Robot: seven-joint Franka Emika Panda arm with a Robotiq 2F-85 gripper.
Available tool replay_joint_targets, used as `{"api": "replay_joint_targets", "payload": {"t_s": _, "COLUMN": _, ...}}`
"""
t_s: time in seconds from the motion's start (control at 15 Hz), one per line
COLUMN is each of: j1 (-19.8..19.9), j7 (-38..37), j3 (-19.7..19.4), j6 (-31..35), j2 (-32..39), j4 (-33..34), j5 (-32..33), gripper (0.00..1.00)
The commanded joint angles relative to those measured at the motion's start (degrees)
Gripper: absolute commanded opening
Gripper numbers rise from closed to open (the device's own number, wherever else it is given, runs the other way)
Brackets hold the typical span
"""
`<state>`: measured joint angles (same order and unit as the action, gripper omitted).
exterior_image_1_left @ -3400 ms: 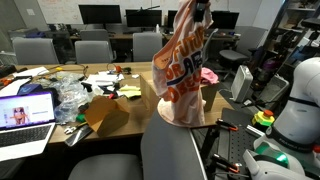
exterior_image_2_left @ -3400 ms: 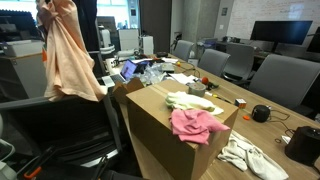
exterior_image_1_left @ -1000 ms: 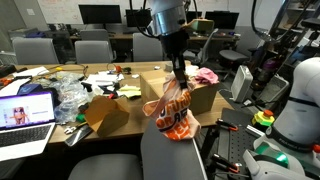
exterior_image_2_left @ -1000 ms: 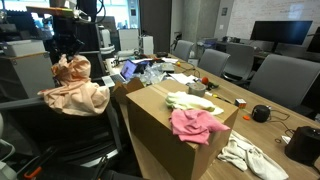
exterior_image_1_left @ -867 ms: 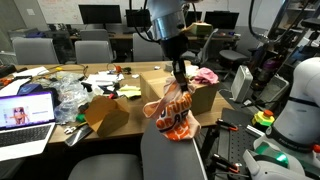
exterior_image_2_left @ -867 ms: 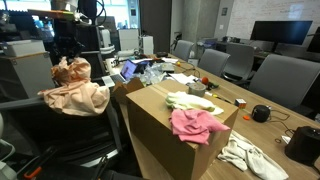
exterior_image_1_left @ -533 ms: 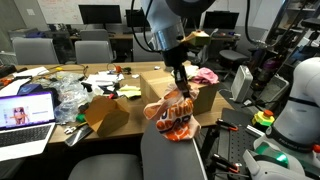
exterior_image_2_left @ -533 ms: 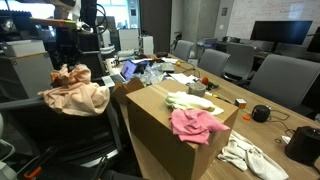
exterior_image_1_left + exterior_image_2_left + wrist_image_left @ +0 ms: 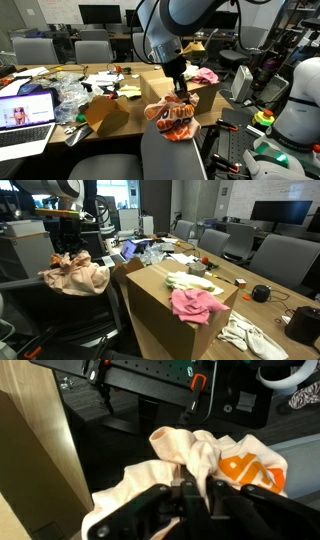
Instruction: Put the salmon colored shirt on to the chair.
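Note:
The heap of the salmon colored shirt is lying across the top of the grey chair. My gripper should open now, because the shirt would stay there.
The salmon colored shirt [image 9: 172, 120] is bunched in a heap on top of the grey chair [image 9: 170, 156], its orange-and-white graphic facing out. In an exterior view the shirt [image 9: 75, 275] lies piled on the chair [image 9: 55, 308]. My gripper [image 9: 181, 95] reaches down into the top of the heap, as an exterior view [image 9: 68, 253] also shows. In the wrist view the gripper [image 9: 195, 495] is shut on a fold of the shirt [image 9: 195, 455], with the orange print at the right.
A cardboard box [image 9: 160, 305] beside the chair carries a brighter pink cloth [image 9: 197, 305] and a pale cloth. A laptop [image 9: 25, 115], plastic bags and clutter cover the table. Smaller grey chairs [image 9: 92, 50] stand behind. A white robot body [image 9: 300, 100] stands at the right.
The shirt hung high from the gripper 3.4 s ago; now it is lowered and bunched on the chair. Over the last second the gripper sank a little further and the heap flattened.

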<state>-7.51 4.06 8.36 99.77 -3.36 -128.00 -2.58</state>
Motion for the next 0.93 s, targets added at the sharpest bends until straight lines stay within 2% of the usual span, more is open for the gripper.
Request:
{"api": "replay_joint_targets", "payload": {"t_s": 0.0, "j1": -0.2, "j7": -1.0, "j3": -0.1, "j6": 1.0, "j2": 0.2, "j4": 0.0, "j5": 0.5, "gripper": 0.02}}
{"api": "replay_joint_targets", "payload": {"t_s": 0.13, "j1": -0.2, "j7": -1.0, "j3": -0.1, "j6": 1.2, "j2": 0.2, "j4": 0.0, "j5": 0.5, "gripper": 0.03}}
{"api": "replay_joint_targets", "payload": {"t_s": 0.2, "j1": -0.2, "j7": -1.1, "j3": -0.1, "j6": 1.3, "j2": 0.0, "j4": 0.0, "j5": 0.5, "gripper": 0.35}}
{"api": "replay_joint_targets", "payload": {"t_s": 0.27, "j1": -0.2, "j7": -1.2, "j3": -0.1, "j6": 1.4, "j2": -0.1, "j4": 0.0, "j5": 0.5, "gripper": 0.36}}
{"api": "replay_joint_targets", "payload": {"t_s": 0.67, "j1": -0.1, "j7": -1.4, "j3": -0.3, "j6": 1.3, "j2": -0.2, "j4": 0.0, "j5": 0.2, "gripper": 0.81}}
{"api": "replay_joint_targets", "payload": {"t_s": 0.87, "j1": 0.0, "j7": -1.3, "j3": -0.4, "j6": 1.2, "j2": -0.5, "j4": 0.0, "j5": 0.1, "gripper": 0.99}}
